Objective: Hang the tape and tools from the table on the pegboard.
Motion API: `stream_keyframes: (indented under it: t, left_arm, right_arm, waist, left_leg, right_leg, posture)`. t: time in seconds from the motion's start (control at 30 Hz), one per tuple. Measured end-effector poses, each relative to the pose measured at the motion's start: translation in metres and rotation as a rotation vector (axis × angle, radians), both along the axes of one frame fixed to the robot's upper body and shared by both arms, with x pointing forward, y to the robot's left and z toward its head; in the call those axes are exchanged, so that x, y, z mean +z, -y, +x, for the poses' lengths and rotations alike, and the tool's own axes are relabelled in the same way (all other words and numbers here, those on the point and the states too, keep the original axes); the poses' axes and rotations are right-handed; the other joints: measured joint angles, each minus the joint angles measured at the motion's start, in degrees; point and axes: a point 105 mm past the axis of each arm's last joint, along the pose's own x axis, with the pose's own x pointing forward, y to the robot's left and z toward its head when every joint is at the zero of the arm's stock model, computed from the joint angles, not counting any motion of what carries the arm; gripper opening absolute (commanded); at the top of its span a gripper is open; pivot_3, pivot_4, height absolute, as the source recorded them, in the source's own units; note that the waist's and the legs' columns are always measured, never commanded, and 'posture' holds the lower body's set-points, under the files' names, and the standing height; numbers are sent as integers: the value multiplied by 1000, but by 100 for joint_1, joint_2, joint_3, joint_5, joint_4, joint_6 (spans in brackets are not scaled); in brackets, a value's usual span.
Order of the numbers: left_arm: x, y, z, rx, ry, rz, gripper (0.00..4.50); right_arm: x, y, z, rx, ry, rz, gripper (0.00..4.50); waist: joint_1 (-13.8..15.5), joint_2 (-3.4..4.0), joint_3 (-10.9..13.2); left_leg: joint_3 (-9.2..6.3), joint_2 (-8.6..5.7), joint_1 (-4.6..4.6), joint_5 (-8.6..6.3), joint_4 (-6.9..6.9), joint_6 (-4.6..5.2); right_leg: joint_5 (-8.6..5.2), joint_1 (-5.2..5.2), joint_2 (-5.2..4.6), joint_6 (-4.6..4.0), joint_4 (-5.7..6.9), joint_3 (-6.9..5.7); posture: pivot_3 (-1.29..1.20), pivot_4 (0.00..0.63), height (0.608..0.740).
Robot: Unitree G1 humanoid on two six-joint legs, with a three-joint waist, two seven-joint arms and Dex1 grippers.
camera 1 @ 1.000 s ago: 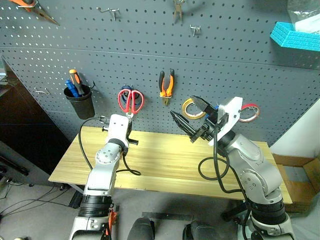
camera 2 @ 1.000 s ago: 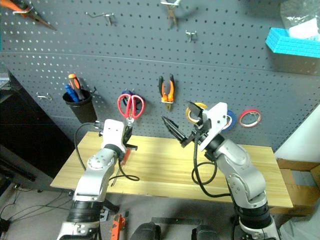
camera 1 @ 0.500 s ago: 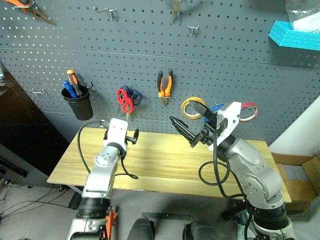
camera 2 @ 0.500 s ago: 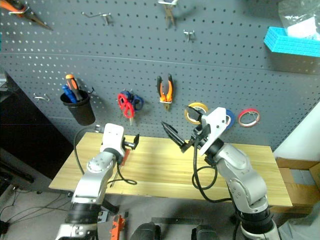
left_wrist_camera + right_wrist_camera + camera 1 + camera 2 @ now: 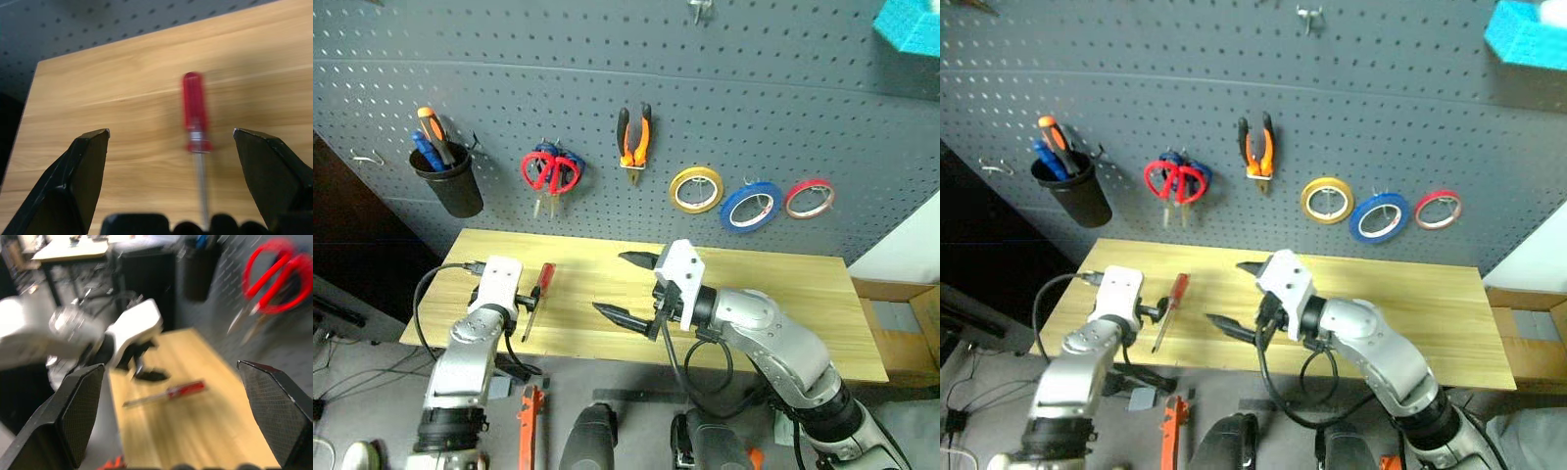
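Note:
My left gripper takes hold of the screwdriver by its thick red handle (image 5: pixel 545 277) next, since a thin metal shaft (image 5: pixel 530 319) trails from its bigger end.
On the pegboard (image 5: pixel 783 117) hang the red-handled scissors (image 5: pixel 551 171), the orange-and-black pliers (image 5: pixel 634 138) and the blue tape (image 5: pixel 750 206). The red-handled screwdriver (image 5: pixel 537 295) lies on the table (image 5: pixel 773 294) near its left front corner, handle toward the board. My left gripper (image 5: pixel 170 132) hovers open low over the table, with the screwdriver (image 5: pixel 196 113) ahead between its spread fingers, untouched. To the right of the screwdriver, my right gripper (image 5: pixel 619 287) points left over the table's front middle, open and holding nothing.
A black cup (image 5: pixel 450 181) with several handled tools hangs at the board's left. A yellow roll (image 5: pixel 695 189) and a red roll (image 5: pixel 809 198) flank the blue tape. Blue scissors show behind the red ones. A teal block (image 5: pixel 911 18) sits at the upper right.
My left gripper opened and let go of the red scissors, which stay on the board, then dropped toward the table by the screwdriver. My right arm swung left and down. The camera tilted downward.

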Motion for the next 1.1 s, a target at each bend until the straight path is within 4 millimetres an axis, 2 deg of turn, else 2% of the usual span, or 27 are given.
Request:
stream_keyframes:
  t: [0.13,0.4,0.57,0.7,0.8,0.93,0.97,1.1]
  left_arm:
    - [7,-10,17,-11,-1,3,4340]
    - [2,16,43,-154,-52,-57,4340]
    - [16,17,61,-153,-19,-59,4340]
    - [18,12,63,-148,-10,-51,3426]
    - [18,7,61,-140,-15,-42,2272]
    - [15,5,55,-136,-21,-36,990]
    - [14,4,53,-133,-21,-37,831]
    - [13,2,49,-124,-22,-38,833]
  right_arm:
    - [-2,2,7,-16,5,-20,4500]
    - [-2,13,9,-93,-23,-26,4500]
    - [-1,14,5,-115,-36,-24,4500]
    - [3,14,2,-108,-20,-23,4500]
    - [5,13,2,-104,-16,-14,4500]
    - [10,13,3,-105,-5,0,4500]
    - [10,12,4,-103,-5,4,4500]
    - [10,10,7,-98,-8,14,4500]
  waist:
    - [74,-26,239]
    - [63,-22,580]
    - [33,-5,724]
    - [29,3,770]
    - [29,13,794]
    - [32,19,802]
    - [31,19,801]
    - [41,19,801]
  left_leg:
    - [-4,-3,-79,-4,8,-2]
    - [-25,1,-103,-10,5,-11]
    - [-26,3,-101,-8,6,-15]
    - [-26,4,-99,-7,4,-17]
    - [-26,5,-99,-6,3,-19]
    - [-26,5,-99,-6,0,-21]
    - [-26,5,-98,-5,-2,-22]
    - [-27,4,-98,-3,-6,-27]
  right_leg:
    - [15,-71,-8,-5,8,-7]
    - [4,-84,-10,2,4,-34]
    - [-10,-85,-10,27,10,-39]
    - [-11,-85,-10,29,10,-40]
    - [-12,-85,-10,31,10,-42]
    - [-13,-85,-11,32,9,-42]
    - [-13,-85,-11,32,8,-42]
    - [-13,-85,-12,32,7,-45]
  posture:
    - [144,388,740]
    - [109,434,740]
    - [106,446,740]
    - [114,446,740]
    - [119,440,740]
    - [123,426,740]
    - [121,419,740]
    - [122,390,740]
